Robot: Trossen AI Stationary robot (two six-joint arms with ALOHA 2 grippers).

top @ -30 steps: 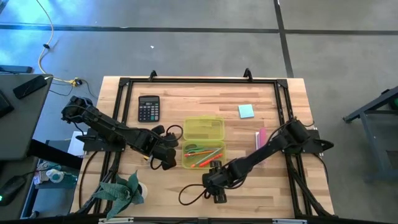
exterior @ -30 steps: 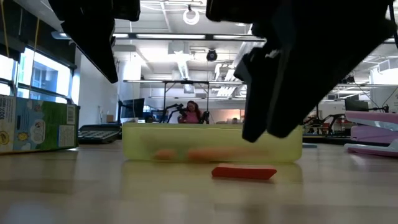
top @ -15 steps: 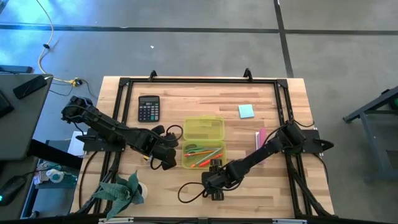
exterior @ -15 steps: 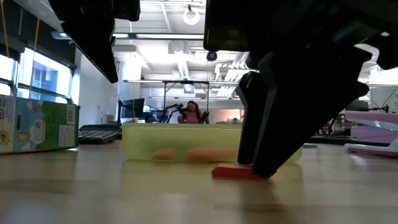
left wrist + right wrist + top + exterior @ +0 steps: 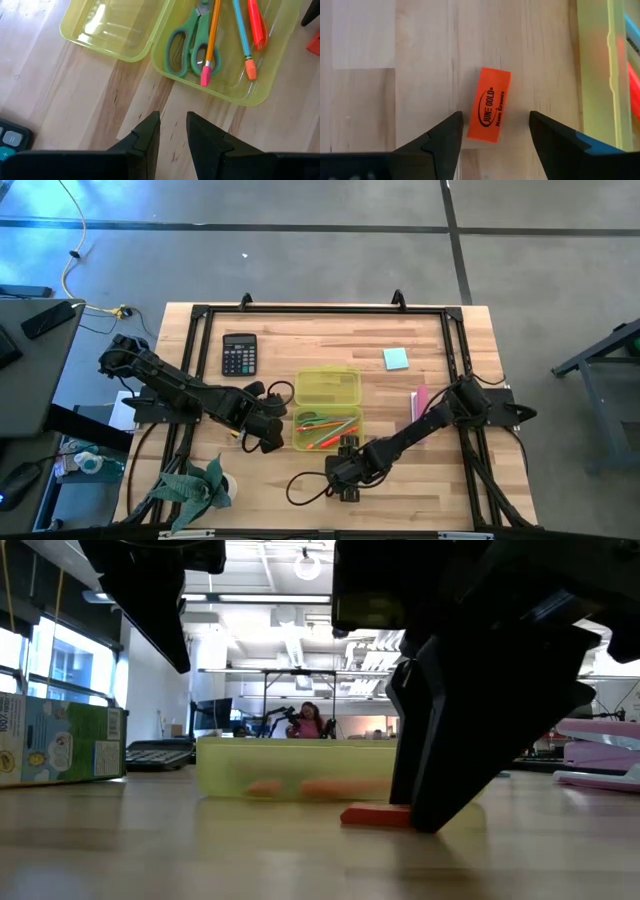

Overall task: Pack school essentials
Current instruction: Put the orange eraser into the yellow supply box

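Note:
The fingers reach down beside the red eraser's long sides, so my right gripper needs to close. Closing now would hold it.
A small red eraser (image 5: pixel 490 112) lies flat on the table, just near of the yellow-green case's tray (image 5: pixel 328 428). My right gripper (image 5: pixel 495 125) is low over it, open, one finger on each side; in the low view its dark finger stands in front of the eraser (image 5: pixel 372 816). The tray holds green-handled scissors (image 5: pixel 187 45), an orange pencil (image 5: pixel 212 35), a teal pencil (image 5: pixel 240 30) and a red marker (image 5: pixel 256 22). The open lid (image 5: pixel 327 387) lies beyond it. My left gripper (image 5: pixel 173 120) waits left of the case, open by a narrow gap. The blue sticky-note pad (image 5: pixel 396 359) lies farther right. My right gripper comes at the eraser from above, its fingers across the short width. One finger (image 5: pixel 451 132) stands close against the eraser's corner (image 5: pixel 470 135); I cannot tell whether it touches. The eraser rests flat on the table.
A calculator (image 5: pixel 239 354) lies at the far left. A pink stapler (image 5: pixel 421 400) sits right of the case beside the right arm. A potted plant (image 5: pixel 195 485) stands at the near left corner, and a loose black cable (image 5: pixel 305 485) curls by the near edge.
My right gripper has come down toward the table and the eraser, shifting a little toward the near edge; its fingers now reach the table surface around the eraser. The eraser and the case have stayed where they were.

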